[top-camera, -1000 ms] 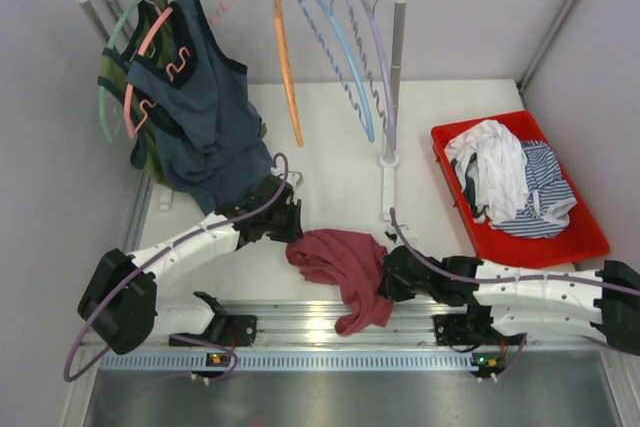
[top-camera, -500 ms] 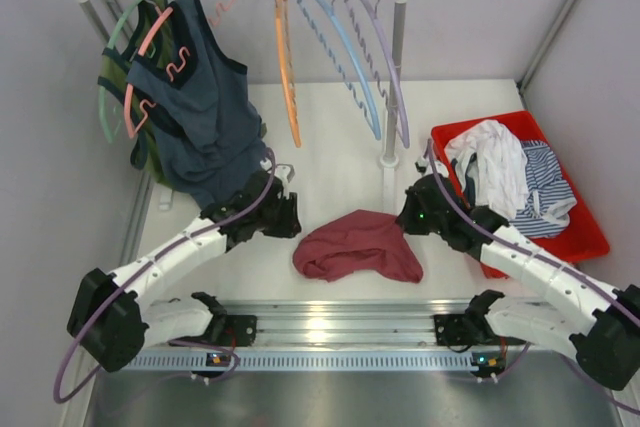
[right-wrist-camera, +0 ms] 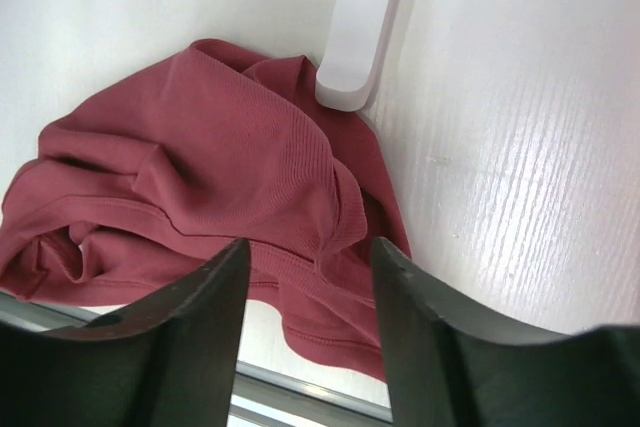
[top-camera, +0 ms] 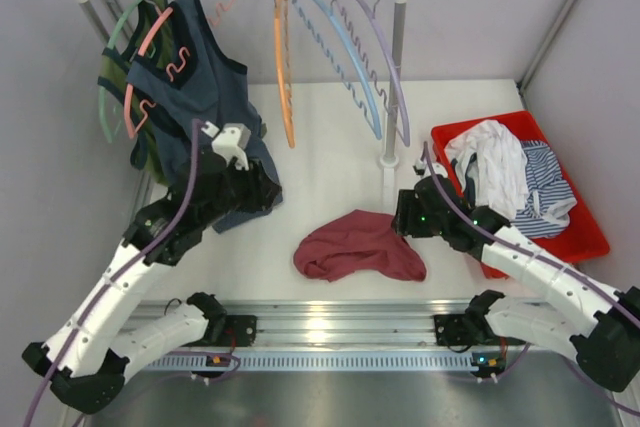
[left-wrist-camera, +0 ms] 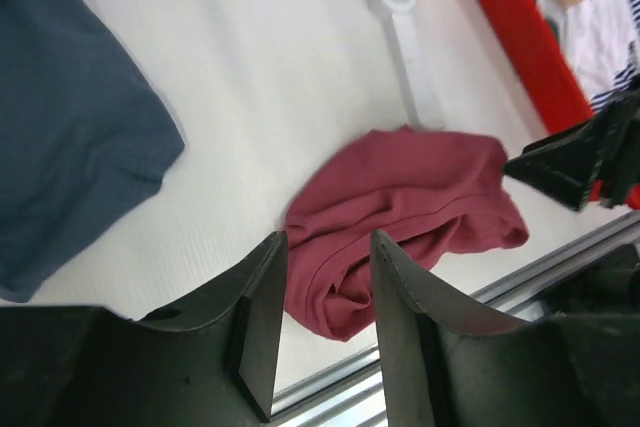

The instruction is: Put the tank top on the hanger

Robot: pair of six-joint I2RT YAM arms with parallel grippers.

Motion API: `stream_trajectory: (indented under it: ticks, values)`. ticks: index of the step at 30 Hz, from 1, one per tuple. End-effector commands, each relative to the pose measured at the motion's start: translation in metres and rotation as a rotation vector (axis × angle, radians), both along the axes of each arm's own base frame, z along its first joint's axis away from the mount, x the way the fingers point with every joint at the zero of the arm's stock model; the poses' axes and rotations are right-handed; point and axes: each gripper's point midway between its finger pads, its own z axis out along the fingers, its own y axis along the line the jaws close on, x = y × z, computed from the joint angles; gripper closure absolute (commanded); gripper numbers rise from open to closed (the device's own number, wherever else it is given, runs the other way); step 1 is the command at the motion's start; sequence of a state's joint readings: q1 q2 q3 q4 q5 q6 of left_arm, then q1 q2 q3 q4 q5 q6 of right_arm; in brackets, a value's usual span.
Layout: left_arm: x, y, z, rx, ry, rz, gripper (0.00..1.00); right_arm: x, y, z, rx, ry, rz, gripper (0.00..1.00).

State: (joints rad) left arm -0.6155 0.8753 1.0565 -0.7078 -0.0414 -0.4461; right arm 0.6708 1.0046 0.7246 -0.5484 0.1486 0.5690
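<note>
My left gripper reaches the orange hanger next and grabs the orange hanger's near arm [top-camera: 284, 93], which leaves its far arm free to enter the tank top.
The maroon tank top [top-camera: 358, 245] lies crumpled on the white table near the front rail; it also shows in the left wrist view [left-wrist-camera: 400, 207] and the right wrist view [right-wrist-camera: 200, 177]. The orange hanger [top-camera: 283, 67] hangs empty from the rack bar. My left gripper [top-camera: 258, 190] is open and empty, raised to the left of the top, with its jaws apart [left-wrist-camera: 327, 247]. My right gripper [top-camera: 405, 215] is open and empty just above the top's right edge, its jaws apart over the fabric [right-wrist-camera: 308, 252].
The rack post [top-camera: 396, 67] and its white foot [right-wrist-camera: 360, 27] stand right behind the top. A dark blue-grey tank top [top-camera: 200, 117] hangs at left, and light blue [top-camera: 345, 67] and lilac hangers hang beside the post. A red bin [top-camera: 590, 237] of garments is at right.
The tank top went from bunched at the front rail to lying flatter on the table. My right arm swung back beside the rack foot. My left arm rose and drew back left.
</note>
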Motion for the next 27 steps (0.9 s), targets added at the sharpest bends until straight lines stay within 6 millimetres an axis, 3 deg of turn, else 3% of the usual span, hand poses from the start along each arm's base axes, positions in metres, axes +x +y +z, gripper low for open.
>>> stream_trajectory:
  ticks: [1, 2, 3, 5, 6, 7, 8, 9, 11, 12, 13, 14, 15, 16, 18, 19, 21, 27]
  values:
    - [0.000, 0.020, 0.077, -0.037, -0.146, 0.071, 0.56, 0.002, -0.007, 0.010, -0.001, -0.031, -0.014, 0.47]
    - [0.006, 0.022, 0.091, -0.034, -0.175, 0.089, 0.56, 0.001, -0.008, 0.010, -0.003, -0.031, -0.012, 0.46]
    - [0.014, 0.032, 0.129, -0.043, -0.271, 0.142, 0.55, 0.001, -0.008, 0.012, 0.000, -0.035, -0.016, 0.41]
    - [0.033, 0.028, 0.153, -0.018, -0.316, 0.168, 0.54, 0.001, -0.009, 0.014, 0.003, -0.039, -0.016, 0.38]
    - [0.036, 0.031, 0.189, -0.049, -0.388, 0.183, 0.53, 0.000, -0.009, 0.014, 0.004, -0.041, -0.015, 0.37]
    - [0.044, 0.031, 0.206, -0.039, -0.438, 0.198, 0.53, 0.000, -0.009, 0.015, 0.005, -0.042, -0.015, 0.37]
    - [0.061, 0.026, 0.210, -0.019, -0.445, 0.215, 0.52, 0.000, -0.009, 0.016, 0.007, -0.046, -0.014, 0.36]
    - [0.064, 0.026, 0.234, -0.042, -0.496, 0.230, 0.48, 0.000, -0.009, 0.016, 0.008, -0.044, -0.015, 0.36]
    - [0.087, 0.015, 0.248, -0.030, -0.538, 0.237, 0.44, -0.001, -0.009, 0.016, 0.011, -0.043, -0.010, 0.37]
    - [0.090, 0.013, 0.266, -0.052, -0.577, 0.243, 0.39, -0.001, -0.008, 0.018, 0.015, -0.046, -0.009, 0.37]
    - [0.097, 0.010, 0.270, -0.039, -0.589, 0.242, 0.37, -0.001, -0.008, 0.019, 0.020, -0.048, -0.007, 0.37]
    - [0.116, -0.001, 0.261, -0.010, -0.569, 0.241, 0.37, -0.001, -0.007, 0.021, 0.024, -0.052, -0.004, 0.37]
    - [0.119, -0.003, 0.274, -0.022, -0.595, 0.247, 0.37, -0.001, -0.007, 0.022, 0.025, -0.055, -0.005, 0.37]
    - [0.135, -0.013, 0.264, 0.010, -0.577, 0.245, 0.36, -0.002, -0.007, 0.023, 0.029, -0.056, -0.003, 0.38]
    - [0.147, -0.013, 0.269, 0.027, -0.592, 0.280, 0.36, -0.002, -0.006, 0.024, 0.032, -0.057, 0.002, 0.39]
    - [0.161, -0.018, 0.258, 0.069, -0.578, 0.287, 0.36, -0.003, -0.005, 0.025, 0.039, -0.058, 0.007, 0.39]
    - [0.171, -0.016, 0.256, 0.104, -0.577, 0.318, 0.36, -0.003, -0.005, 0.025, 0.042, -0.057, 0.009, 0.40]
    - [0.191, -0.019, 0.225, 0.203, -0.524, 0.334, 0.40, -0.008, -0.008, 0.025, 0.041, -0.061, 0.012, 0.43]
